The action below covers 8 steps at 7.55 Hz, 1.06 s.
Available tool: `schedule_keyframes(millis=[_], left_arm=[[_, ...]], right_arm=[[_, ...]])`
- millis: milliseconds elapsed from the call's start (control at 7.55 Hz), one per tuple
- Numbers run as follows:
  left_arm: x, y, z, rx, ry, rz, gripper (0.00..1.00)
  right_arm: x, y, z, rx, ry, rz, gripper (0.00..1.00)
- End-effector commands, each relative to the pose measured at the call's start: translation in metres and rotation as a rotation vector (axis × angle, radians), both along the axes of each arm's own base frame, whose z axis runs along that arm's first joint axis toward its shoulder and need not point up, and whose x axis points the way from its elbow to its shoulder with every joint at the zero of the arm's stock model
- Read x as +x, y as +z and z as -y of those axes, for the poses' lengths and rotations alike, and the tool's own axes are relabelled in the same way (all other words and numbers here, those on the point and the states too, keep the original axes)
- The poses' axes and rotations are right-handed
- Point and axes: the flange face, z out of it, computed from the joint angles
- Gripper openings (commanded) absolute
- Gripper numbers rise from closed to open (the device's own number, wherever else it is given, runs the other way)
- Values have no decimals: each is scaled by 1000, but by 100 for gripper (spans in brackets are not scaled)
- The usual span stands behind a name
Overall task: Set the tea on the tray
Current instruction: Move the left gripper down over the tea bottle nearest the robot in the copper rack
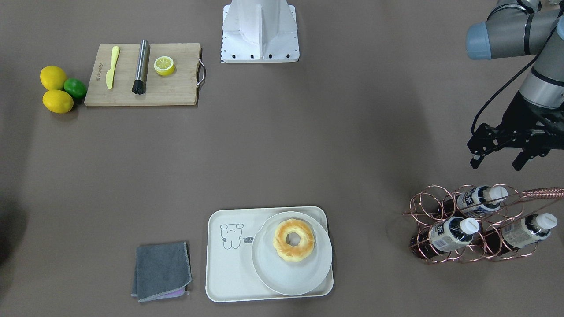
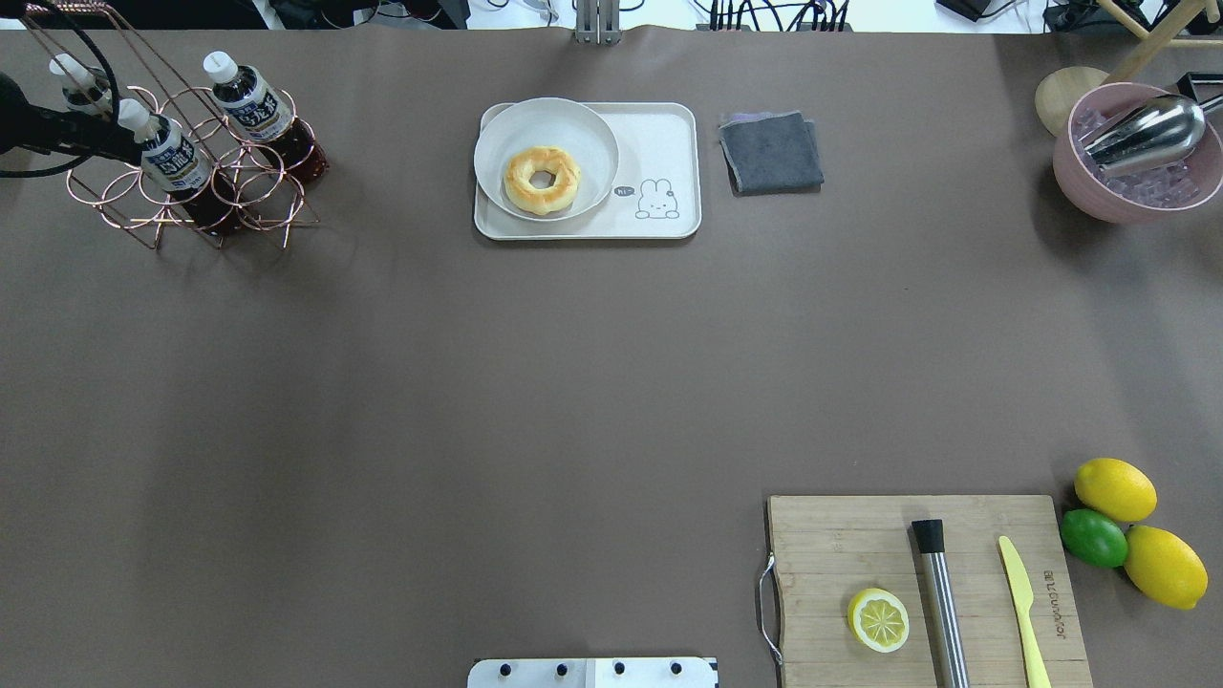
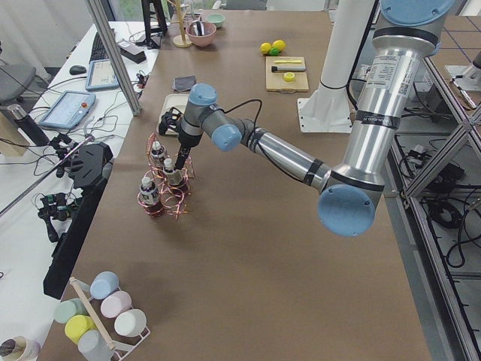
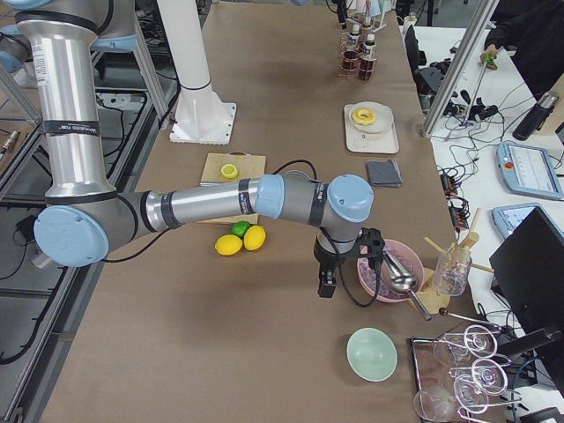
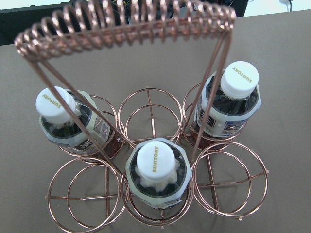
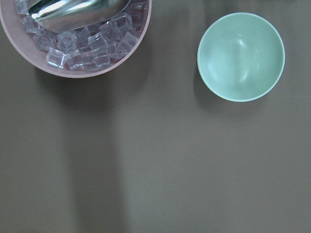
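Copper rings go around the body of each tea bottle in the rack (image 1: pixel 440 255). My left gripper will grab one bottle by its end with the white cap next.
Three tea bottles (image 1: pixel 454 233) with white caps stand in a copper wire rack (image 1: pixel 440 255) at the table's left end. They also show in the overhead view (image 2: pixel 167 153) and from above in the left wrist view (image 5: pixel 154 167). My left gripper (image 1: pixel 497 162) is open and empty, hovering above the rack on its robot side. The cream tray (image 1: pixel 229 264) with the drawn rabbit holds a round white plate (image 1: pixel 291 277) with a doughnut (image 1: pixel 294 240). My right gripper (image 4: pixel 326 284) shows only in the exterior right view, beside a pink ice bowl (image 4: pixel 383 273). It is open.
A grey cloth (image 1: pixel 162 270) lies beside the tray. A wooden cutting board (image 1: pixel 141 94) carries a yellow knife, a metal muddler and a lemon half, with two lemons and a lime (image 1: pixel 75 88) next to it. A green bowl (image 6: pixel 240 56) sits near the ice bowl.
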Motion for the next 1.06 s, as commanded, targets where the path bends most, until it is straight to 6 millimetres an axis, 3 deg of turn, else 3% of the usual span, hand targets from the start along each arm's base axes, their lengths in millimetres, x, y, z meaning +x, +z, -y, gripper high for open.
schedule_keyframes(millis=[0,530,662,795,927], left_arm=[[7,3,20,-18,-10,4,97],[8,7,33,-30,-17,10,97],[10,4,40,-29,-20,6,90],[10,2,41,-28,-22,3,76],[10,-1,42,-27,-26,2,75]], right_arm=[[0,-1,1,2,0,1,100],[0,-2,0,7,0,0,100],[0,-2,-1,5,0,0,100],[0,-2,-1,5,0,0,100],[0,-1,-1,4,0,0,100]])
